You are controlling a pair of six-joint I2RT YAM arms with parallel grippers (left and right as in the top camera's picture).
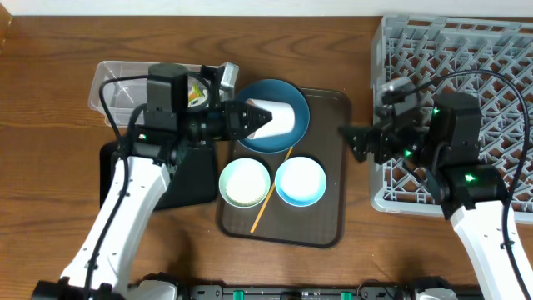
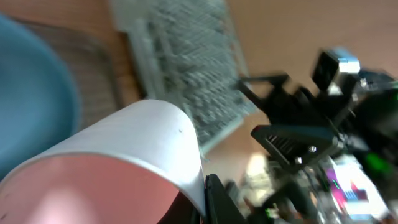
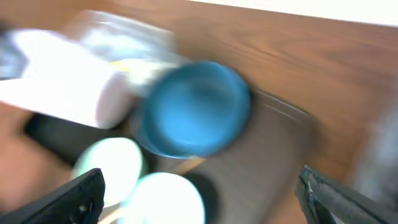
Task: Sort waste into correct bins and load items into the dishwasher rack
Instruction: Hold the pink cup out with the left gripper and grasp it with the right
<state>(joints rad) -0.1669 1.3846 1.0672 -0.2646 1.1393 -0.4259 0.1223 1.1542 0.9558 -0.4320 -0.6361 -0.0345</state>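
My right gripper needs to load the cup into the rack (image 1: 466, 75) with its opening down. It should next grab the cup across its outer sides at the base end (image 1: 285, 118), so the cup's rim stays free.
My left gripper (image 1: 250, 119) is shut on the wall of the small pinkish-white cup (image 1: 276, 119), holding it on its side above the dark blue plate (image 1: 287, 133). In the left wrist view the cup (image 2: 124, 155) fills the lower left of the frame, with one black finger (image 2: 217, 202) against its rim. My right gripper (image 1: 350, 140) hangs open and holds nothing, between the tray and the grey dishwasher rack (image 1: 466, 75). The blurred right wrist view shows the plate (image 3: 196, 115), the cup (image 3: 68, 81), and both bowls. The pale mint bowl (image 1: 244, 182), light blue bowl (image 1: 300, 181) and wooden stick (image 1: 268, 204) lie on the tray.
The brown tray (image 1: 329, 125) carries the dishes at centre. A clear tub (image 1: 121, 83) at the back left holds a yellow-orange wrapper (image 1: 198, 92). The black bin (image 1: 187, 179) lies under my left arm. The rack takes up the right side.
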